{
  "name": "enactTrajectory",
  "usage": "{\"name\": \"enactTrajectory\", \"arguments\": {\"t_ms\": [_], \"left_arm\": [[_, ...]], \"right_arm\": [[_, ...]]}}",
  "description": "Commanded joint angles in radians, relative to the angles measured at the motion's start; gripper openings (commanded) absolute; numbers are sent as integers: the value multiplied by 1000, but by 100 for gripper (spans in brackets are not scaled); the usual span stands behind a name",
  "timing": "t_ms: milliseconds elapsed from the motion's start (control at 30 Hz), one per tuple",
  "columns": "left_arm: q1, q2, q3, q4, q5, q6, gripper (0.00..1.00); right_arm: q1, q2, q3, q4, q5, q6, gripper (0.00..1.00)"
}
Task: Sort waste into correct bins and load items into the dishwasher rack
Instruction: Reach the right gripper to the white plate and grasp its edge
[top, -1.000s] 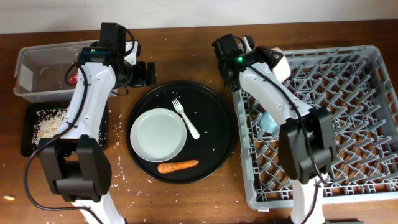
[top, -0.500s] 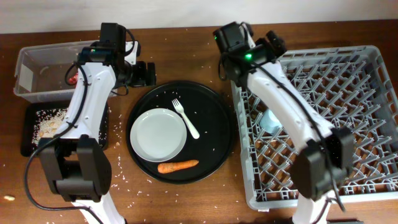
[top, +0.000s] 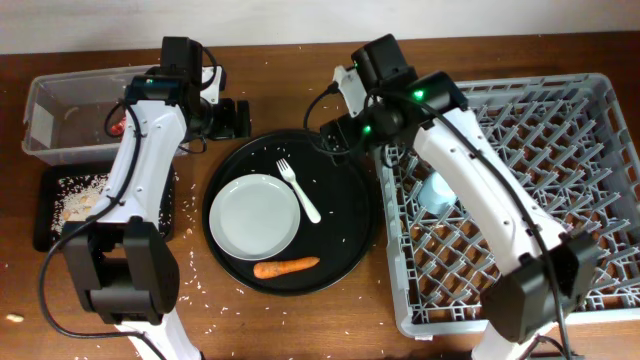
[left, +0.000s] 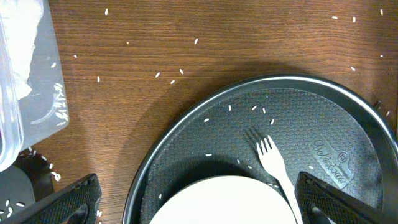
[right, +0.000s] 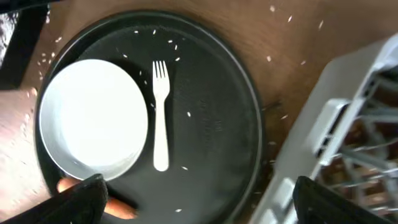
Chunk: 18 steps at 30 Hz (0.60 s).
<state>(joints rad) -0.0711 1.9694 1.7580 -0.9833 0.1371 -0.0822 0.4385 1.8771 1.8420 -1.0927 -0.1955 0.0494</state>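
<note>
The plate's opposite edge needs to stay free to load into the rack (top: 560, 200), so my right gripper should grab the plate's rim beside the fork (top: 298, 190) next.
The light grey plate (top: 256, 217) lies on the large round black tray (top: 345, 235), with the white fork (top: 298, 190) to its right and the orange carrot (top: 286, 267) in front. My left gripper (top: 228, 118) is open and empty above the tray's back left edge; its wrist view shows the fork (left: 273, 163) and plate (left: 230, 208) below the gripper (left: 199, 208). My right gripper (top: 335, 138) is open and empty over the tray's back right edge; its wrist view shows the plate (right: 93, 118), fork (right: 160, 118) and carrot (right: 121, 208) near the gripper (right: 199, 205). The light-blue cup (top: 435, 192) sits in the grey rack (top: 560, 200). The white bowl is not in view.
The clear tub (top: 60, 100) at the back left holds the red wrapper (top: 117, 125) and something white (left: 18, 50). The small black tray (top: 48, 225) in front of it holds rice crumbs. Rice grains are scattered on the wooden table and round tray.
My right arm has swung left from the rack's back left corner to over the round tray's back right edge. The left arm has not moved.
</note>
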Motion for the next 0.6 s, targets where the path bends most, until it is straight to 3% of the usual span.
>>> {"name": "enactTrajectory", "arguments": {"t_ms": [0,200,300,433,567], "left_arm": [[2,2,8,2,5,8,99],[-6,2,8,-26,54,8,99],[-6,2,8,-138,53,9,84],[-4,-23,9,-224,69,8,79],[29,-102,38,-190,69,-100,77]], "right_arm": [[11,56,6,-10,-38,202,89],[19,60,6,14,-29,240,89],[3,60,6,14,-30,241,89],[8,60,6,7,-32,261,88],[87,61,-78,86,-37,365,73]]}}
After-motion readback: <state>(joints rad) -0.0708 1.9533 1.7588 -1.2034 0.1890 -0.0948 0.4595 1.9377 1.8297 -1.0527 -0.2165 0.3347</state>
